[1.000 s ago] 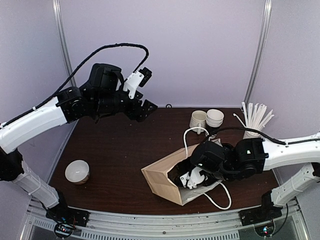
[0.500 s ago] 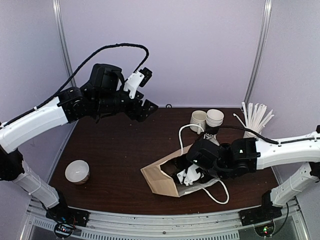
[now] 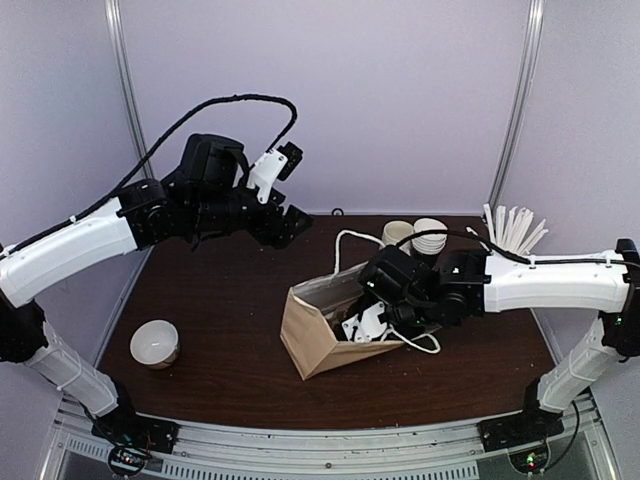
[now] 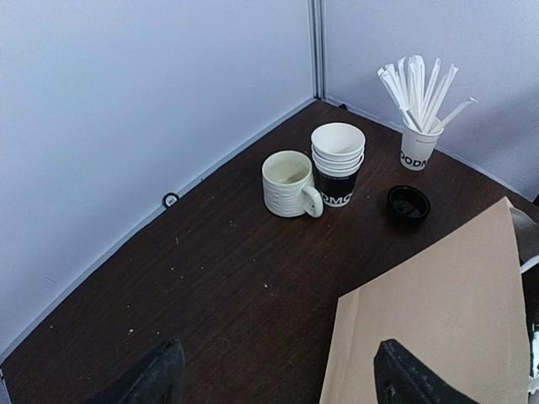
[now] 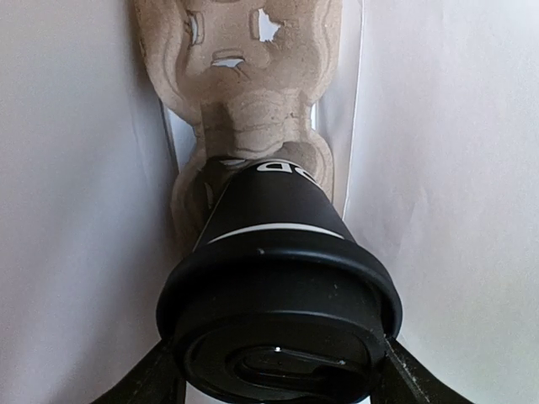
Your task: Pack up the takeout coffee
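Observation:
The bag tilts with the cup slanted toward the near hollow of the pulp carrier. The bag still leans too much to let go of the cup now, so I need to move it about 6 cm outward and about 3 cm to the left first, bringing the bag upright, and then open my right gripper.
The takeout coffee, black lid toward the camera, is inside the brown paper bag. Its base points at a pulp cup carrier deep in the bag. My right gripper is shut on the cup, one finger on each side of the lid. In the top view the right gripper reaches into the bag's mouth and the cup is hidden. The bag now stands half tilted up. My left gripper is open and empty, raised above the table's back left; in its wrist view it hovers over the bag's edge.
At the back right stand a white ceramic mug, a stack of paper cups and a paper cup of white sticks. A loose black lid lies beside them. A white bowl-like cup sits at the front left.
My right gripper has moved left and back with the cup inside the bag. The bag has slid with it and tipped from lying flat toward upright. The left arm barely moved.

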Controlling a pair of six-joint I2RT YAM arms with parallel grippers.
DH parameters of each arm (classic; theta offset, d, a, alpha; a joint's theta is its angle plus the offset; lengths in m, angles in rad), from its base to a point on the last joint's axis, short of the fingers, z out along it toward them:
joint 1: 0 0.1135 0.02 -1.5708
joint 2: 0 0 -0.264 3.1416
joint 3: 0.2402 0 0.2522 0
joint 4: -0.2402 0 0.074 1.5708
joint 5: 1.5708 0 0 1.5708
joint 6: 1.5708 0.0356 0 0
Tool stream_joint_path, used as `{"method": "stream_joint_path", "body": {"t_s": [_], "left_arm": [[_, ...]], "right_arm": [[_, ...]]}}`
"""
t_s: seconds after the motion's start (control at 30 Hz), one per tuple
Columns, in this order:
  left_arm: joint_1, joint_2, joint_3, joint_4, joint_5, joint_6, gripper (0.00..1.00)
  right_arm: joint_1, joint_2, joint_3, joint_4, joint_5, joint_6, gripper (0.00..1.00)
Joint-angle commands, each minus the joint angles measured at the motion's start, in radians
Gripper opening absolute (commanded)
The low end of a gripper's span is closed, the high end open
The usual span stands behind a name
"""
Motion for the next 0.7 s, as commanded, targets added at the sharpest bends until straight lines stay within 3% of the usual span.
{"method": "stream_joint_path", "body": {"t_s": [0.0, 0.33, 0.67], "left_arm": [[0.012, -0.056, -0.039, 0.050, -0.006, -0.009, 0.81], [0.038, -0.150, -0.130, 0.050, -0.018, -0.011, 0.81], [0.073, -0.247, -0.234, 0.057, 0.004, -0.022, 0.82]], "right_arm": [[-0.048, 0.069, 0.079, -0.186, -0.124, 0.012, 0.54], [-0.121, 0.253, 0.330, -0.395, -0.271, 0.020, 0.54], [-0.221, 0.512, 0.710, -0.677, -0.433, 0.022, 0.54]]}}
